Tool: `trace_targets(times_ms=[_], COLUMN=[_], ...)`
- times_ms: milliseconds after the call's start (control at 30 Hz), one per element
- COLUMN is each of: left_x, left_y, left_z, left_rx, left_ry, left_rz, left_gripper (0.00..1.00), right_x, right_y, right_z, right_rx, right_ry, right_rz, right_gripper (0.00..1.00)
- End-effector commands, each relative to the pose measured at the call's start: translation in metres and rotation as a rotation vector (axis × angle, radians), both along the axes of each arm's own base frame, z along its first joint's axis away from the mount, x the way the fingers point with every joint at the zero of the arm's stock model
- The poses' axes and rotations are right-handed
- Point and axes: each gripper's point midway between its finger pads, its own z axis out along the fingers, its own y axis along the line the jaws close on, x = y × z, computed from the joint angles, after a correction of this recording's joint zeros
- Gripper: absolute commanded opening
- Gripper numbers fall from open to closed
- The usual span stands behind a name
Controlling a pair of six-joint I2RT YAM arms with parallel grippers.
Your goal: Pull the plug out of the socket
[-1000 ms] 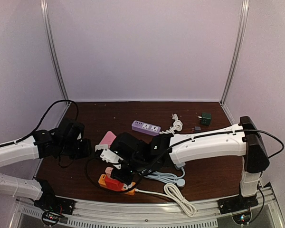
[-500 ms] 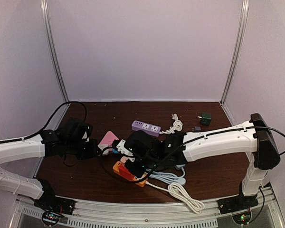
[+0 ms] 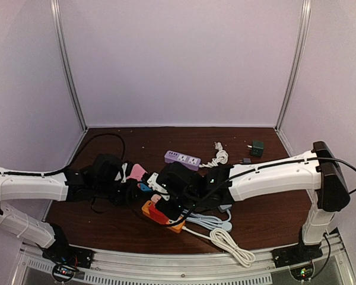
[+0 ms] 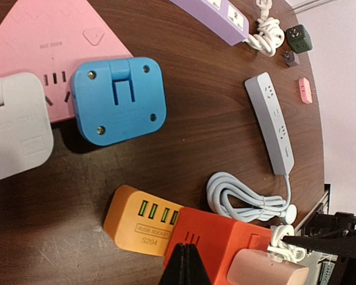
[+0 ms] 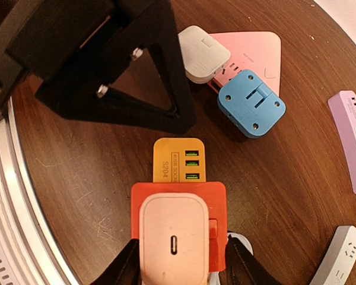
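The pink plug (image 3: 156, 199) lies in my right gripper's gap, a finger's end alongside, so it is time to close. Closing now would catch the plug.
The socket is an orange-and-red block (image 5: 177, 159) lying on the brown table, seen also in the top view (image 3: 159, 215) and the left wrist view (image 4: 216, 237). A pale pink plug (image 5: 174, 237) sits plugged into its red top. My right gripper (image 5: 184, 262) hangs over it, open, with a finger on each side of the plug and the red body; a gap shows on the right side. My left gripper (image 4: 186, 264) is shut and empty, its tips at the red block's near edge. In the right wrist view it hangs as a black frame (image 5: 124, 77) just beyond the orange end.
A pink triangular power strip (image 5: 249, 50) carries a white adapter (image 5: 203, 53), with a blue adapter (image 5: 251, 107) beside it. A purple strip (image 3: 183, 158) and a green cube (image 3: 257, 148) lie further back. A grey strip (image 4: 272, 122) and coiled white cable (image 3: 225, 240) lie right of the socket.
The left arm has reached rightward to the socket. The socket and right gripper shifted right early on, then held. The right jaws have spread wider around the plug.
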Motion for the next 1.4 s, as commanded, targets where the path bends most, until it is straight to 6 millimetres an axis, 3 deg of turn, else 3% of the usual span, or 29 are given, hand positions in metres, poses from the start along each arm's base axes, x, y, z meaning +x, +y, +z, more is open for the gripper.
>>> trace_targets(times_ms=[0,167,400,600,800,1200,1367], left_x=[-0.006,-0.014,-0.028,-0.030,-0.031,-0.042,-0.043], left_y=[-0.018,-0.013,-0.006,-0.023,-0.039,-0.039,-0.041], left_z=[0.003,0.003,0.003,0.016,0.018,0.001,0.008], left_rx=[-0.076,-0.083,-0.120,-0.204,-0.236,-0.226,-0.259], left_ry=[0.005,0.015,0.036,0.017,0.025,0.095,0.097], left_rz=[-0.030,-0.034,-0.050,-0.086,-0.115,-0.116,-0.120], left_gripper=[0.00,0.00,0.00,0.00,0.00,0.00,0.00], right_x=[0.007,0.005,0.004,0.002,0.002,0.003,0.003], right_y=[-0.004,-0.002,0.002,0.004,0.003,0.004,0.005], right_z=[0.018,0.020,0.024,0.022,0.021,0.020,0.018], right_rx=[0.024,0.042,0.066,0.074,0.079,0.098,0.102], right_ry=[-0.023,-0.009,0.009,0.023,0.027,0.029,0.031], right_rz=[-0.023,-0.018,-0.007,-0.002,-0.009,-0.018,-0.021], right_gripper=[0.50,0.49,0.34,0.25,0.23,0.20,0.19])
